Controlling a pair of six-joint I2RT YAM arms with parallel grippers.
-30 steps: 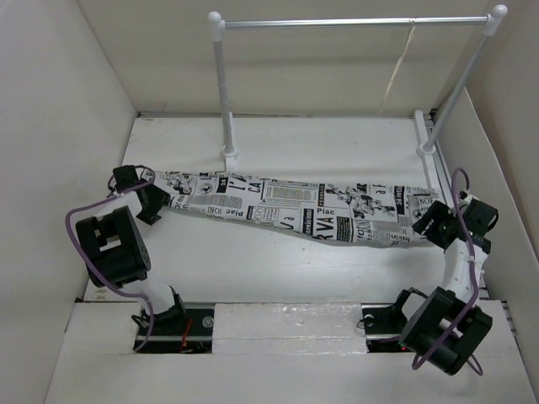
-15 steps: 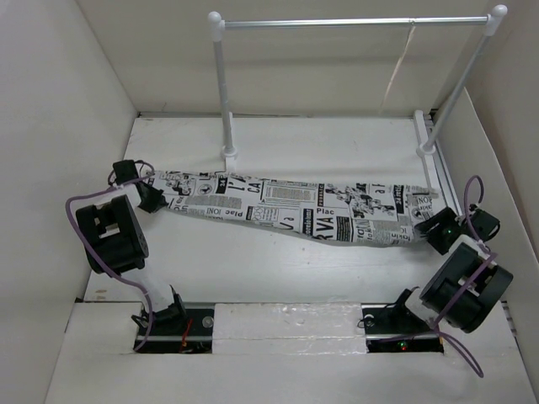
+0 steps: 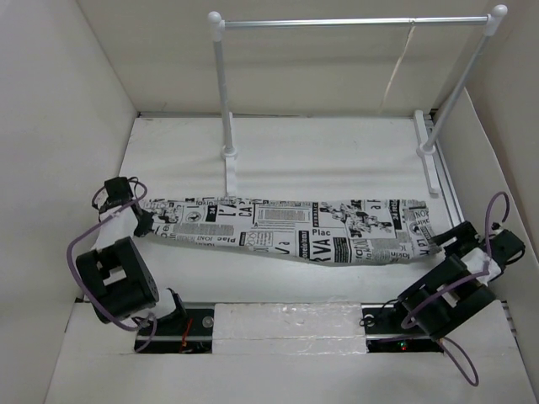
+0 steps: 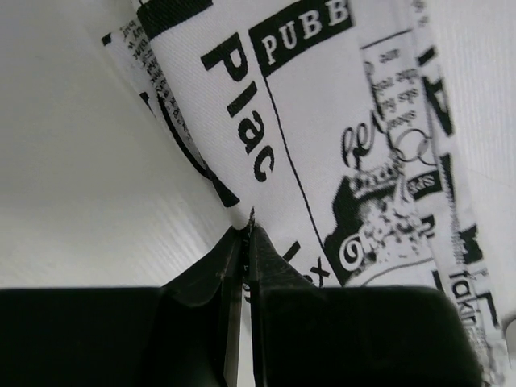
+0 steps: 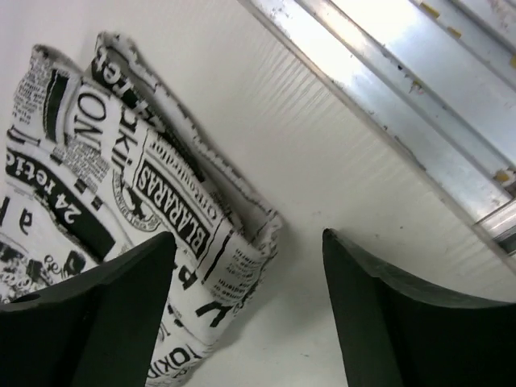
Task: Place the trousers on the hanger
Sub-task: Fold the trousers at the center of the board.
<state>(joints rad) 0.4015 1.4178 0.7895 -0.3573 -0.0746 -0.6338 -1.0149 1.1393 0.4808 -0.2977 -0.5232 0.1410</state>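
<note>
Next, my right gripper takes hold of the trousers [image 3: 286, 229] by their folded corner nearest the metal strip [image 3: 434, 246] to double them over for the hanger.
The trousers [image 3: 286, 229], white cloth with black newspaper print, lie stretched in a long band across the table. My left gripper [image 3: 144, 220] is shut on their left end. In the left wrist view its fingertips [image 4: 248, 231] pinch a fold of the printed cloth [image 4: 322, 121]. My right gripper [image 3: 445, 242] stands open just off the right end. In the right wrist view the folded corner of the trousers [image 5: 129, 169] reaches in between the spread fingers [image 5: 248, 239], ungripped. The hanger [image 3: 397, 71] shows as a thin pale line hanging from the rail near its right end.
A clothes rail [image 3: 354, 23] on two white posts stands at the back, its feet [image 3: 229, 168] on the table just behind the trousers. White walls close in on both sides. A metal strip [image 5: 403, 89] runs along the table's right edge by my right gripper.
My left gripper closed on the left end of the trousers and drew it left and nearer, so the band shifted leftward. My right arm pulled back toward the near right, still open.
</note>
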